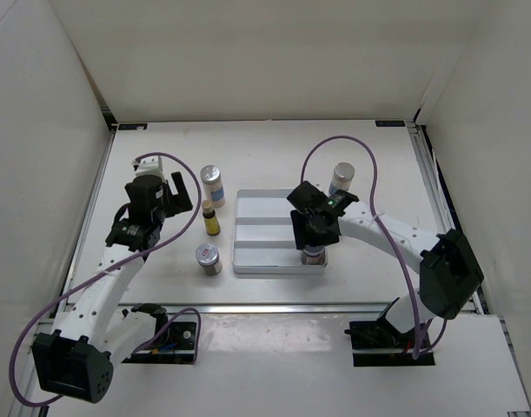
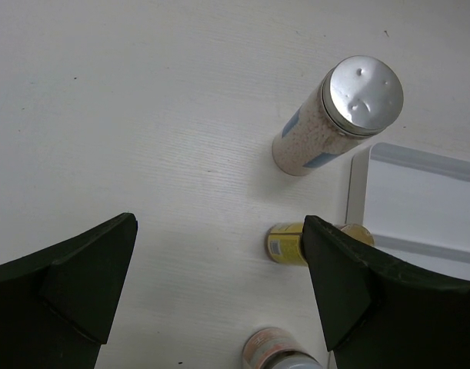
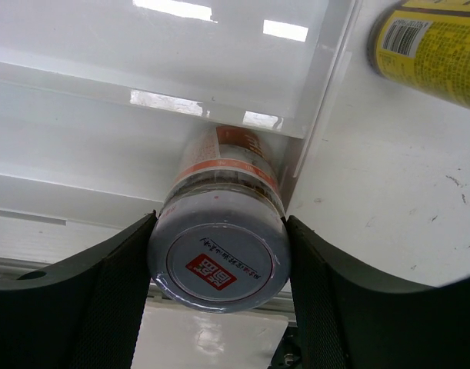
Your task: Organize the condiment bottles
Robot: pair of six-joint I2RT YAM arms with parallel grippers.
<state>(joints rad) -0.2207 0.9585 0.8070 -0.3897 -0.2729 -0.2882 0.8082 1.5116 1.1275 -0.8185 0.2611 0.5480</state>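
Note:
My right gripper should open, because the silver-lidded jar's lower end (image 1: pixel 314 260) is inside the tray's near section (image 1: pixel 272 258), below the divider's top edge.
My right gripper (image 1: pixel 315 243) is shut on a squat silver-lidded jar (image 1: pixel 314 257) at the near right corner of the white-grey tray (image 1: pixel 265 233). In the right wrist view the jar (image 3: pixel 219 246) sits tight between both fingers. A yellow bottle (image 3: pixel 428 44) shows off the tray at the top right there. My left gripper (image 1: pixel 172 201) is open and empty, left of a white blue-label bottle (image 1: pixel 212 184), a tiny yellow bottle (image 1: pixel 212 219) and a second jar (image 1: pixel 209 258). A second white bottle (image 1: pixel 341 178) stands right of the tray.
In the left wrist view the white bottle (image 2: pixel 338 115), the yellow bottle (image 2: pixel 285 242), partly behind my right finger, and the jar (image 2: pixel 281 355) stand in a column left of the tray's edge (image 2: pixel 358 192). White walls enclose the table.

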